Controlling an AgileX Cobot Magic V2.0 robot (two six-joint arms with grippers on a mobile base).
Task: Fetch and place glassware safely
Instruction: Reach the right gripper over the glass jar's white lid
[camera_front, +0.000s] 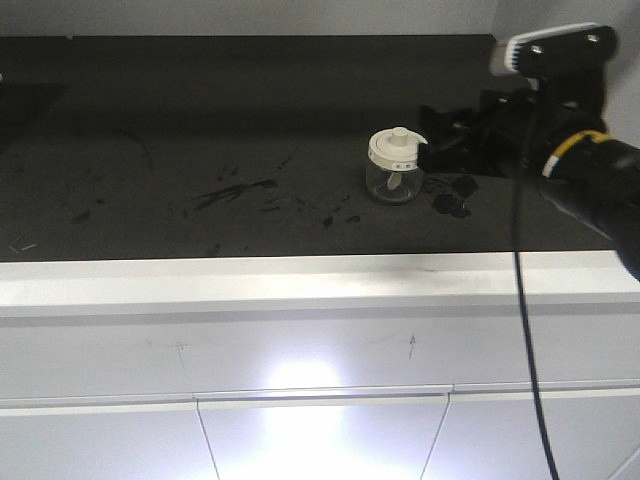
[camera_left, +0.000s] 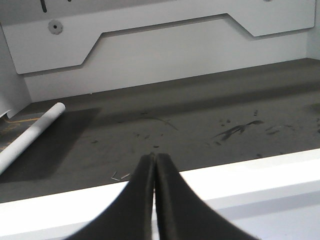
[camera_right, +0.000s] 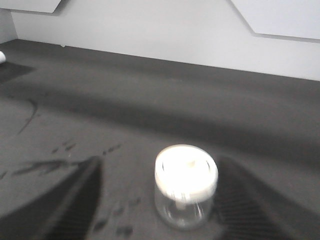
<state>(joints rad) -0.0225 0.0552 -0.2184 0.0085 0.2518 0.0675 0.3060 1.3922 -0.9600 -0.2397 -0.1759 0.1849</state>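
Observation:
The jar (camera_right: 185, 187) is to be fetched safely off the dark counter. My right gripper will next grab the knob of its lid for that.
The glassware (camera_front: 393, 166) is a small clear jar with a cream-white knobbed lid, standing upright on the dark counter (camera_front: 200, 130). In the right wrist view the jar (camera_right: 185, 187) sits between the fingers of my right gripper (camera_right: 160, 167), which is open. It is much nearer the right finger (camera_right: 245, 205) than the left finger (camera_right: 70, 200), and I cannot tell whether it touches. From the front, the right gripper (camera_front: 428, 135) reaches in from the right at jar height. My left gripper (camera_left: 153, 156) is shut on nothing, hovering over the counter's white front edge (camera_left: 250, 175).
A white tube (camera_left: 30, 137) lies at the counter's far left. Dark smudges (camera_front: 235, 190) and a black blot (camera_front: 452, 195) mark the surface. A white wall panel (camera_left: 165, 45) closes the back. White drawers (camera_front: 320, 420) lie below the front edge.

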